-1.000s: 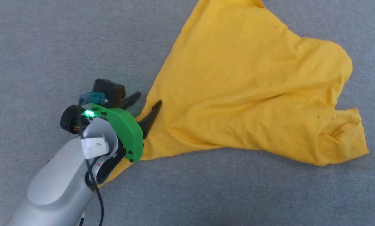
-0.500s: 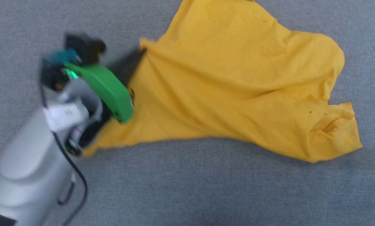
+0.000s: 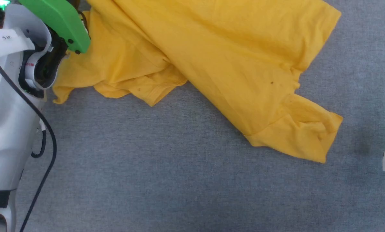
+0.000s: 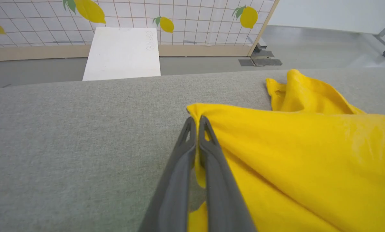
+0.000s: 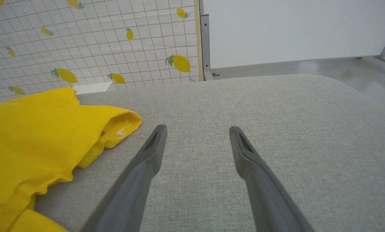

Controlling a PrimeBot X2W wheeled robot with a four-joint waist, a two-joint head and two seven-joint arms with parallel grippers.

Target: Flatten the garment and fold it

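My right gripper should next grab the mustard-yellow T-shirt [image 3: 233, 50] by its bunched sleeve end [image 3: 326, 135] to spread the shirt flat.
The garment [image 3: 218, 54], a plain-looking mustard-yellow T-shirt, lies bunched across the upper part of the grey surface in the head view, one sleeve end reaching toward the lower right. In the left wrist view my left gripper [image 4: 197, 120] is shut on a raised corner of the garment [image 4: 308, 154], with yellow cloth pinched between its fingers. Its green wrist cover [image 3: 55, 19] and pale forearm stand at the head view's upper left. My right gripper [image 5: 197, 130] hovers open over bare surface, the garment [image 5: 41, 138] a short way to its left, untouched.
The grey fabric-covered surface [image 3: 166, 167] stretches wide below and to the right of the garment. Beyond its far edge are a white board [image 4: 123, 53], a lemon-patterned tiled wall [image 5: 83, 42] and a grey floor. A black cable [image 3: 47, 141] hangs along my left forearm.
My left gripper closed on the garment's edge and drew it up and away, lifting that corner and folding cloth over itself. The rest of the garment has shifted too. The right gripper stayed open.
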